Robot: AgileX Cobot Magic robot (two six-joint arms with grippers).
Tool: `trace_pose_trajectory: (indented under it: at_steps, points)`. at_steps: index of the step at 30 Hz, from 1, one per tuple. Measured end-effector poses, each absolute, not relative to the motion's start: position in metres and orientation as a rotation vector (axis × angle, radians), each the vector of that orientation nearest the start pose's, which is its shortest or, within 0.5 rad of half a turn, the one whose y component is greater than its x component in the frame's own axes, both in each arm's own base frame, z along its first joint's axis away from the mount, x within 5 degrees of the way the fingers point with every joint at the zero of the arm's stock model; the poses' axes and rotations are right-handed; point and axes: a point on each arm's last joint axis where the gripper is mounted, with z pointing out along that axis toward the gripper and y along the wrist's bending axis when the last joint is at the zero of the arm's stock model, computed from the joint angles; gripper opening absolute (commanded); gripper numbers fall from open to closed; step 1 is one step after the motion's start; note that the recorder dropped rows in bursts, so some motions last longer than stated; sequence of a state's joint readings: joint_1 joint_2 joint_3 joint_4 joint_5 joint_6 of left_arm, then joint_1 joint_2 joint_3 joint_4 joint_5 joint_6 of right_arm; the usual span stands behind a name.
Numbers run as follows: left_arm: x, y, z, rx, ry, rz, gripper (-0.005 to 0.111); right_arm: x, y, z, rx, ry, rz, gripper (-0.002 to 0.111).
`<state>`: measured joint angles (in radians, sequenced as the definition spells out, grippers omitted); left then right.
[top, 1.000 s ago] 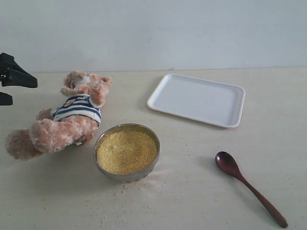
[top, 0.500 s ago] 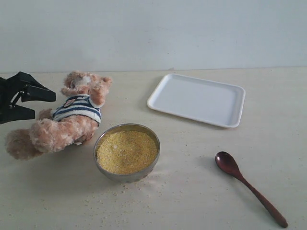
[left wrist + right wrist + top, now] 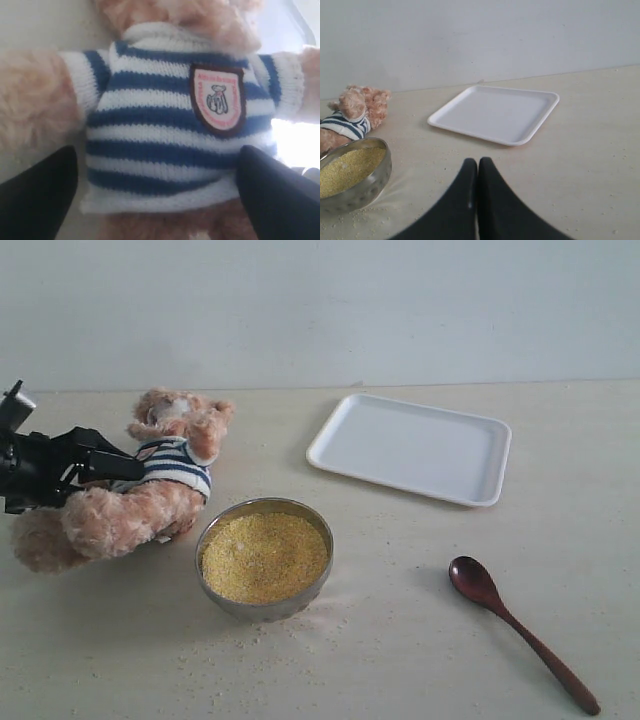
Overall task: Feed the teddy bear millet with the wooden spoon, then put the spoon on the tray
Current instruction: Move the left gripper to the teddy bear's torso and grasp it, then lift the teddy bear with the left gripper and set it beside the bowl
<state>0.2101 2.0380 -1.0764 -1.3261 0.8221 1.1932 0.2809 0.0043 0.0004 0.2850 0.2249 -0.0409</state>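
Observation:
My left gripper's fingers are still above the shirt near its white hem (image 3: 160, 201), so it is too early to close on the striped shirt (image 3: 170, 132). Lowering comes first.
The teddy bear (image 3: 150, 502) lies on its side left of the steel bowl, its head toward the back wall. My left gripper (image 3: 105, 487) is open at the bear's striped shirt. In the left wrist view the shirt and badge (image 3: 217, 100) fill the gap between the two black fingers (image 3: 35, 200), which are apart from the fabric. The millet (image 3: 264, 558) is heaped in the bowl (image 3: 212, 533). The wooden spoon (image 3: 520, 632) lies on the table at the front right, untouched. The white tray (image 3: 410, 448) sits empty at the back right. My right gripper (image 3: 477, 165) is shut and holds nothing.
Loose grains (image 3: 270, 640) are scattered on the table in front of the bowl. In the right wrist view the tray (image 3: 495, 112), the bowl (image 3: 370, 180) and the bear (image 3: 355, 112) lie ahead of the shut fingers. A pale wall closes off the back.
My left gripper has come in from the left edge toward the bear, and its open fingers now stand on either side of the striped torso. The bear, bowl, spoon and tray have not moved.

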Motion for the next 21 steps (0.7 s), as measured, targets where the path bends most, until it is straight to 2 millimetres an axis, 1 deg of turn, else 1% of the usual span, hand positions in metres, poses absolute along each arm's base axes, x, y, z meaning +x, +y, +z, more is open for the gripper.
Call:
trace_pose_trajectory:
  at_steps: [6, 9, 12, 19, 21]
  points:
    - [0.376, 0.012, 0.108, -0.082, 2.458, -0.980, 0.081, 0.052, 0.021, 0.193, -0.085, 1.722, 0.438, 0.000]
    - [0.379, 0.007, 0.103, -0.089, 2.433, -1.015, 0.081, 0.052, 0.021, 0.193, -0.085, 1.722, 0.438, 0.000]
    - [0.381, -0.001, 0.098, -0.095, 2.408, -1.058, 0.081, 0.052, 0.021, 0.193, -0.085, 1.722, 0.438, 0.000]
    - [0.385, -0.027, 0.092, -0.047, 2.370, -1.096, 0.081, 0.052, 0.021, 0.193, -0.085, 1.722, 0.438, 0.000]
    - [0.386, -0.032, 0.090, -0.040, 2.366, -1.092, 0.077, 0.052, 0.021, 0.193, -0.085, 1.722, 0.438, 0.000]
